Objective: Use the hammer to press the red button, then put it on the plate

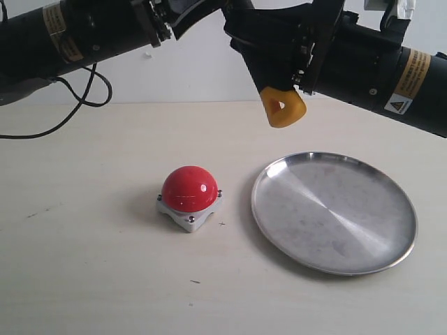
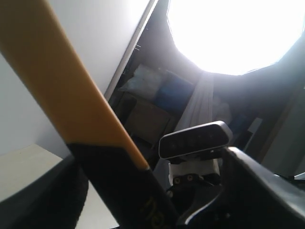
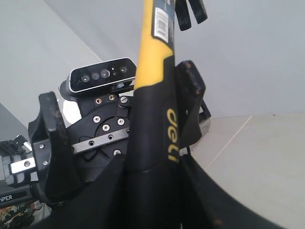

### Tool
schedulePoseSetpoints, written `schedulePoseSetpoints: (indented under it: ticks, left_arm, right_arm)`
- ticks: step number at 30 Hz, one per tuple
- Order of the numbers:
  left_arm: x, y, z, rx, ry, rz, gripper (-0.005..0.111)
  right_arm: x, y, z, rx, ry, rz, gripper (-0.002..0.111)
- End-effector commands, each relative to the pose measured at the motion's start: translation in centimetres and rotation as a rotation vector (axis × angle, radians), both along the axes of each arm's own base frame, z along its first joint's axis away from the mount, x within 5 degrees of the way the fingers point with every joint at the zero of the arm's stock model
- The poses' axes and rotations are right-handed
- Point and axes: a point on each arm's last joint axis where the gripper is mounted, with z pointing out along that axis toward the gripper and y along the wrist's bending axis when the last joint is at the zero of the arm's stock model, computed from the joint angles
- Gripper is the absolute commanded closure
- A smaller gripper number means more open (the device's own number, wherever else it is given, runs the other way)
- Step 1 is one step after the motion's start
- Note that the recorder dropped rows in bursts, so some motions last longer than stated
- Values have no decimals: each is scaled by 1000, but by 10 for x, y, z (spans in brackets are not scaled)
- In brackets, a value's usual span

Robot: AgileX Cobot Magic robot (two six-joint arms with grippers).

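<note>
My left gripper takes hold of the hammer by the black part of its handle (image 2: 125,183) next, to press the red button.
The hammer (image 1: 283,108) hangs high over the table's back. Only its yellow loop shows in the exterior view, pointing down between button and plate. My right gripper (image 1: 297,66) is shut on the black part of the handle (image 3: 152,57), and the claw head (image 3: 190,12) points away from it. My left gripper (image 2: 152,191) faces it, open, its fingers (image 3: 50,138) spread wide on either side of the handle (image 2: 57,86) without touching it. The red button (image 1: 189,188) sits mid-table on its grey base. The silver plate (image 1: 335,209) lies to its right, with nothing on it.
Both black arms cross the top of the exterior view, and the left arm's cable (image 1: 84,98) hangs in the air below the arm. The table (image 1: 84,265) is pale wood.
</note>
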Motion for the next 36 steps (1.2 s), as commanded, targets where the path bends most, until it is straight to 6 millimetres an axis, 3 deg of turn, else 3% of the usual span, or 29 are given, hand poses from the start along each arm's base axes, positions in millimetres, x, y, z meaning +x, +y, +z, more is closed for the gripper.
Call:
schedulePoseSetpoints:
  ticks: [1, 7, 22, 25, 31, 36]
  left_arm:
    - [-5, -2, 5, 1, -46, -24, 32]
    - [-2, 2, 5, -3, -46, -7, 32]
    - [-10, -12, 5, -2, -113, -22, 33]
    - [-10, -12, 5, -2, -113, -22, 46]
    - [-10, -12, 5, 0, -129, -17, 102]
    - [-10, -12, 5, 3, -136, -16, 107]
  right_arm:
    - [-3, -2, 14, 80, -59, 5, 108]
    - [-3, -2, 14, 80, -58, 5, 108]
    - [-9, 9, 13, 40, -112, 47, 108]
    - [-9, 9, 13, 43, -111, 44, 108]
    - [-9, 9, 13, 31, -135, 39, 108]
    - [-9, 9, 13, 31, -135, 39, 108]
